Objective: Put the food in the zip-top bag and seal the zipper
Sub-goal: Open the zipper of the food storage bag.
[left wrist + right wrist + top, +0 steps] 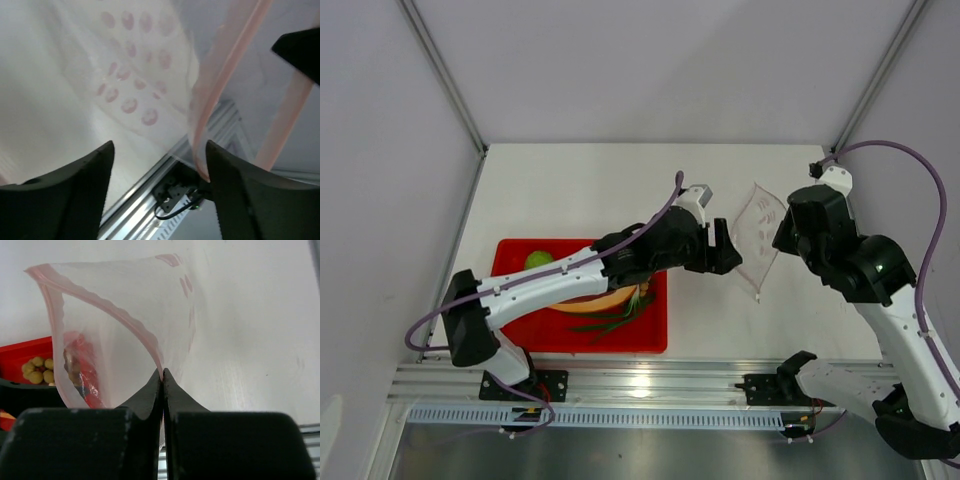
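The ends of the green stalks should stay free to go into the open bag (760, 232). My left gripper will grab the stalks by their green part next.
The clear zip-top bag (760, 232) hangs above the table with its mouth open. My right gripper (162, 374) is shut on its pinkish zipper strip (100, 302), and it shows in the top view (786, 236) at the bag's right side. My left gripper (722, 250) is open and empty just left of the bag. In the left wrist view the strip (225, 85) hangs beside one finger (240, 190). The green ball (538, 260), green stalks (620, 315) and an orange-tan piece (590, 303) lie in the red tray (520, 335). The tan balls (37, 370) show in the right wrist view.
The left arm (570, 275) stretches over the red tray and hides part of the food. Metal rails (650, 385) run along the table's near edge with both arm bases. Grey walls close in the back and the sides.
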